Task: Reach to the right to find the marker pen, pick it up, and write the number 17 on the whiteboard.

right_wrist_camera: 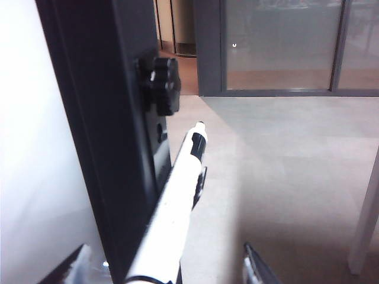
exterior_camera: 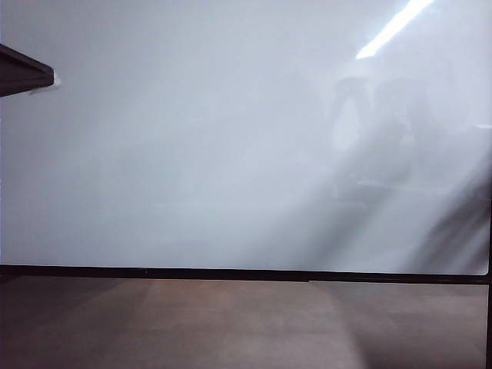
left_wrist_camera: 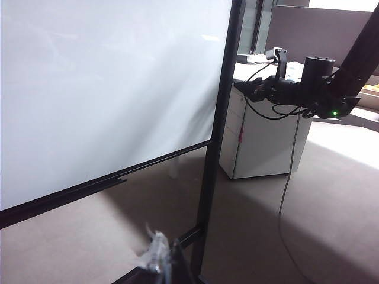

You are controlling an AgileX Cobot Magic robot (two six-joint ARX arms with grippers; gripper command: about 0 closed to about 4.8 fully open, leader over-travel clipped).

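My right gripper is to grab the pen's rear end point(right_wrist_camera: 155, 264) next, and that way the marker pen's black tip stays free to write the 17.
The whiteboard point(exterior_camera: 192, 154) fills the exterior view, blank, with a thin black frame; it also shows in the left wrist view point(left_wrist_camera: 100, 89). A white marker pen point(right_wrist_camera: 177, 201) with a black tip lies along the board's dark side post point(right_wrist_camera: 100, 148). My right gripper point(right_wrist_camera: 169, 267) is open, its fingertips wide apart on either side of the pen's rear end and not touching it. The right arm point(left_wrist_camera: 308, 89) reaches toward the post from beyond the board's edge. My left gripper point(left_wrist_camera: 164, 260) is raised in front of the board, at the exterior view's upper left, fingers together with nothing in them.
A black knob point(right_wrist_camera: 163, 83) sticks out of the post above the pen. A white cabinet point(left_wrist_camera: 260, 148) stands behind the board and a cable point(left_wrist_camera: 284, 195) hangs below the right arm. My left gripper juts in from the exterior view's left edge.
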